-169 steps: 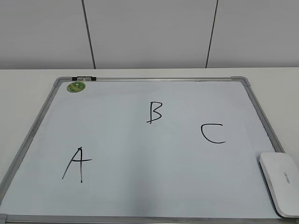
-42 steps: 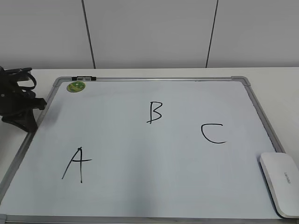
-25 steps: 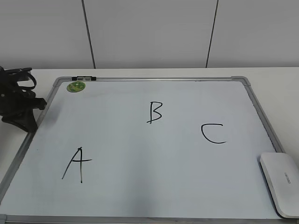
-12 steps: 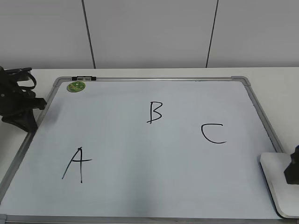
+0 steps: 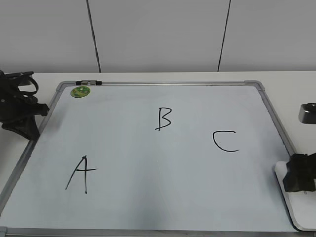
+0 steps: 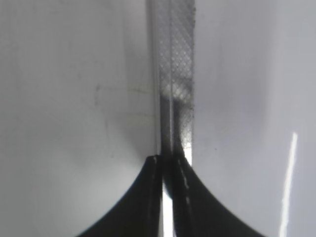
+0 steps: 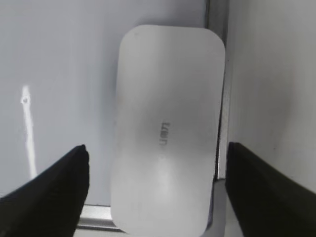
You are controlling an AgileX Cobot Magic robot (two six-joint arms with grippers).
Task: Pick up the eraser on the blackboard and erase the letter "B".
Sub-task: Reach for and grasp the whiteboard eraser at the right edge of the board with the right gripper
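I have the letter "B" to erase, so next I should take hold of the white eraser (image 5: 298, 207) by its long sides with my right gripper.
The whiteboard (image 5: 148, 197) is a white board in a silver-grey frame, lying flat on the table. The letter "B" (image 5: 164, 119) stands in black at its upper middle. The white eraser (image 5: 298, 207) lies at the board's lower right corner, over the frame; the right wrist view shows it whole (image 7: 165, 128). My right gripper (image 5: 299, 174) hangs over the eraser, its jaws (image 7: 158, 163) open wide on either side of it without touching. My left gripper (image 5: 20, 118) rests shut at the board's left edge, its closed tips (image 6: 168, 163) over the frame strip (image 6: 175, 59).
A black "A" (image 5: 81, 174) is at the lower left and a black "C" (image 5: 224, 141) at the right of the board. A round green magnet (image 5: 80, 91) and a small clip (image 5: 89, 83) sit at the top left corner. A grey wall stands behind the table.
My right gripper has come in from the right edge and moved left over the eraser, covering more of it. The left gripper entered earlier and has stayed still since.
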